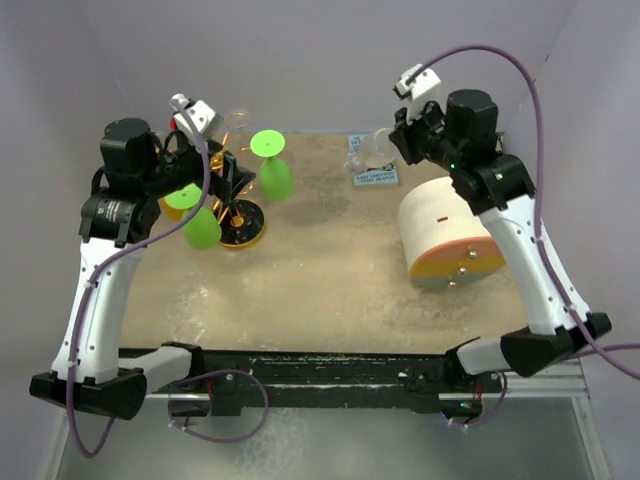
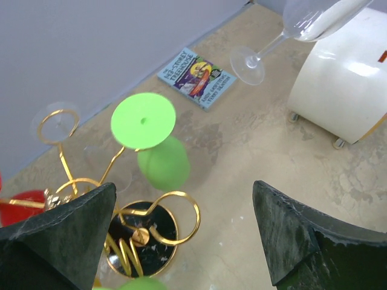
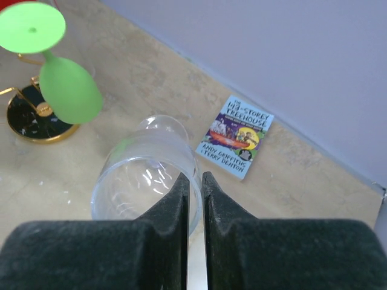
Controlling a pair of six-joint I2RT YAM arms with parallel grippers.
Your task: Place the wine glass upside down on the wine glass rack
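Note:
I will grab the clear wine glass by the edge of its foot [image 1: 354, 163] [image 2: 247, 64] with my left gripper next. The glass's stem will then be free to enter a loop.
The gold wire rack [image 1: 228, 195] stands on its black disc base [image 2: 143, 239] at the back left. Two green glasses hang on it upside down [image 1: 273, 170] [image 1: 201, 228]; one shows in the left wrist view [image 2: 158, 158]. My right gripper [image 3: 193, 179] is shut on the rim of a clear wine glass [image 3: 140, 175], one finger inside the bowl. The glass is tilted in the air at the back centre [image 1: 368, 152], its foot [image 2: 247, 64] towards the rack. My left gripper [image 2: 184, 187] is open and empty just above the rack's loops [image 2: 182, 208].
A small book [image 1: 375, 176] lies flat by the back wall. A white cylinder with an orange end [image 1: 448, 238] lies at the right. A clear glass foot [image 2: 55, 122] and a red glass [image 2: 21, 206] also sit on the rack. Purple walls enclose the table.

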